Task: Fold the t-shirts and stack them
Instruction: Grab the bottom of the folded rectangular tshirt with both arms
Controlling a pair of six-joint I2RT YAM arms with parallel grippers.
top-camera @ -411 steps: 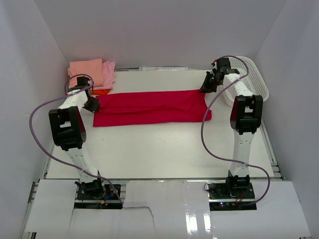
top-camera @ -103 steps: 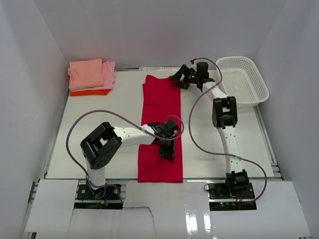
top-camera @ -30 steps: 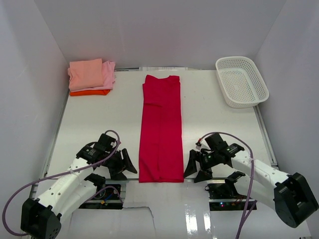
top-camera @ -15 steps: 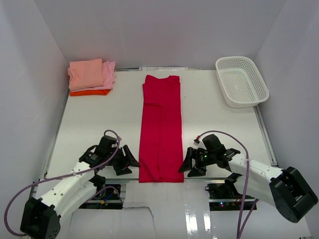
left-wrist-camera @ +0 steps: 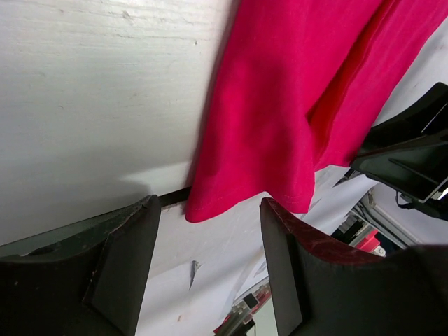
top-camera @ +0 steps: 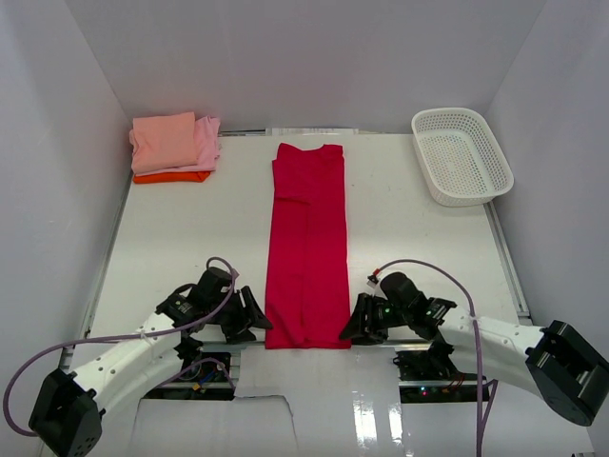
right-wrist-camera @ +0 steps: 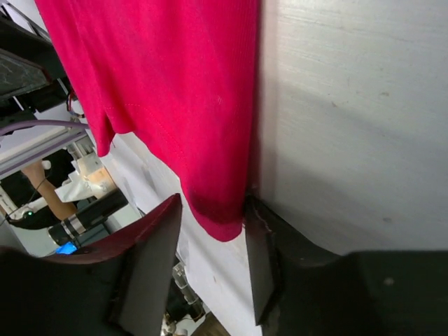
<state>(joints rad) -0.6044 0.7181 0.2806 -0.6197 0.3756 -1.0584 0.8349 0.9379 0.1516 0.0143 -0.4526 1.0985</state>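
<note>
I will next use my left gripper to grab the crimson-red t-shirt by its hem corner, opposite the right gripper's corner, so that the hem folds evenly over the t-shirt.
The crimson-red t-shirt [top-camera: 306, 238] lies as a long narrow strip down the table's middle, its hem at the near edge. My left gripper [top-camera: 259, 321] is low at the hem's left corner. In the left wrist view that gripper [left-wrist-camera: 210, 269] is open, and the red t-shirt's corner [left-wrist-camera: 231, 189] lies just ahead of the gap. My right gripper [top-camera: 350, 328] is at the hem's right corner. In the right wrist view the right gripper [right-wrist-camera: 210, 262] has the red t-shirt's corner [right-wrist-camera: 213, 210] between its fingers. One finger [right-wrist-camera: 262, 259] touches the cloth's edge, the other stands apart.
Folded salmon-pink [top-camera: 166, 138], light pink [top-camera: 208, 143] and orange [top-camera: 171, 177] t-shirts are stacked at the back left corner. A white lattice basket [top-camera: 495, 157] stands at the back right. The table's near edge [top-camera: 304, 348] runs right under the hem.
Both grippers have come toward the near edge, to the red t-shirt's two hem corners. The right jaws are closing around their corner; the left jaws have opened.
</note>
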